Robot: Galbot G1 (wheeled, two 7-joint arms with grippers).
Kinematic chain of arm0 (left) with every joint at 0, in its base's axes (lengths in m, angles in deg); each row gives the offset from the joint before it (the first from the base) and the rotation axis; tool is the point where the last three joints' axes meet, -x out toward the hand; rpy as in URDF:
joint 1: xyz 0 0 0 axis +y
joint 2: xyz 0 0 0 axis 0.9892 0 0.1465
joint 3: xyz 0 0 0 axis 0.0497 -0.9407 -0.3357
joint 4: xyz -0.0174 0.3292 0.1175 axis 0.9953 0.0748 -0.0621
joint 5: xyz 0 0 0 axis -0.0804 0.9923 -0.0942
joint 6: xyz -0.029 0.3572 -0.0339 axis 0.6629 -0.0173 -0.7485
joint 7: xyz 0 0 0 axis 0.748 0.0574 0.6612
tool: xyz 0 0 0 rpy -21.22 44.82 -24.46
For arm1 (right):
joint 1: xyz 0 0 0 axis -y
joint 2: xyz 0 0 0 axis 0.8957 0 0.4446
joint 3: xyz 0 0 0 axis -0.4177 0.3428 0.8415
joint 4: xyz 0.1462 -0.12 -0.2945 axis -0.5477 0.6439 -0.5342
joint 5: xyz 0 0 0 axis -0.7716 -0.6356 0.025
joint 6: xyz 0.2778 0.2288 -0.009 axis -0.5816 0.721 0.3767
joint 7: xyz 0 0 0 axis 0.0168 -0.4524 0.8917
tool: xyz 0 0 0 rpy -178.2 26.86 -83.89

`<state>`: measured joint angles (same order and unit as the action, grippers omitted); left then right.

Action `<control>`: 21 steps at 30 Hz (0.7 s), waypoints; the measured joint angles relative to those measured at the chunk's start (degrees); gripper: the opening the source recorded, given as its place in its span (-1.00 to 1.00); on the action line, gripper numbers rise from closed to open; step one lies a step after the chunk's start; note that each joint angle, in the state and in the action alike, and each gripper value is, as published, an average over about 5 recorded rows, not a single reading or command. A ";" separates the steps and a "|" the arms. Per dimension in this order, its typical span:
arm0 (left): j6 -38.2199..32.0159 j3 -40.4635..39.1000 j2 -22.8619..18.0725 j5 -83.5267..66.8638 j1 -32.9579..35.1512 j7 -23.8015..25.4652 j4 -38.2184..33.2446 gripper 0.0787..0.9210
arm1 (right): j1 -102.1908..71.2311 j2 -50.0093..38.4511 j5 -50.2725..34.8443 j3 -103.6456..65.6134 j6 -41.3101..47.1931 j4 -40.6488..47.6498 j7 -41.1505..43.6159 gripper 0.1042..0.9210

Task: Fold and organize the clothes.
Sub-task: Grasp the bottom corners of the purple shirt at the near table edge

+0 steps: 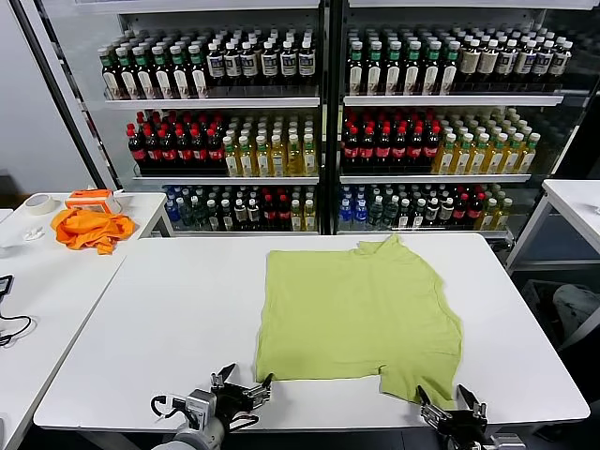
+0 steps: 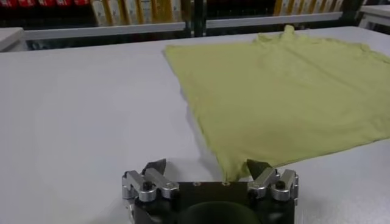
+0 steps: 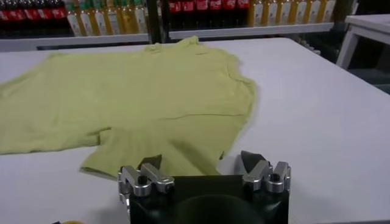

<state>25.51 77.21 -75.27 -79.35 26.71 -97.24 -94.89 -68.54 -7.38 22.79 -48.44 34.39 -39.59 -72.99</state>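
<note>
My left gripper grabs the shirt point(image 1: 359, 317) by its hem corner point(image 1: 262, 373) next, to fold the shirt's near side in toward the middle.
The light yellow-green polo shirt point(image 1: 359, 317) lies flat on the white table point(image 1: 159, 319), collar toward the right, a sleeve at its near right. It also shows in the left wrist view point(image 2: 286, 91) and the right wrist view point(image 3: 128, 97). My left gripper point(image 1: 240, 387) is open and empty at the table's near edge, at the shirt's near left corner point(image 2: 228, 167). My right gripper point(image 1: 450, 405) is open and empty at the near edge, just before the near right sleeve point(image 3: 152, 155).
A bright orange cloth point(image 1: 91, 228) and a tape roll point(image 1: 38, 203) lie on a side table at the left. Drink shelves point(image 1: 319, 122) stand behind the table. Another white table point(image 1: 574, 202) stands at the right.
</note>
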 measured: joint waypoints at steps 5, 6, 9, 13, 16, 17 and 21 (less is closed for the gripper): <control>-0.15 -0.28 -0.27 0.16 -0.50 0.08 0.36 0.77 | 0.11 0.32 -0.43 0.27 0.49 -0.03 -0.28 0.74; -0.17 -0.33 -0.30 0.17 -0.61 0.11 0.44 0.77 | 0.14 0.32 -0.53 0.35 0.68 -0.05 -0.37 0.72; -0.16 -0.51 -0.30 0.20 -0.80 0.24 0.63 0.74 | 0.17 0.33 -0.83 0.58 1.38 -0.17 -0.62 0.56; -0.06 -0.86 -0.03 0.29 -0.67 0.59 0.56 0.56 | 0.19 0.37 -0.96 0.90 2.27 -0.31 -0.89 0.29; 0.05 -1.03 0.13 0.33 -0.50 0.92 0.37 0.35 | 0.21 0.42 -0.93 1.08 2.77 -0.35 -1.01 0.08; 0.07 -1.07 0.16 0.32 -0.46 1.02 0.33 0.29 | 0.23 0.42 -0.90 1.11 2.93 -0.37 -1.06 -0.01; 0.06 -1.18 0.13 0.34 -0.46 1.36 0.47 0.01 | 0.36 0.28 -0.61 1.16 3.39 -0.36 -1.19 -0.28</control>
<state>25.57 76.03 -75.13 -79.02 26.25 -95.87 -94.42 -68.18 -7.10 22.18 -47.28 37.79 -39.95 -74.19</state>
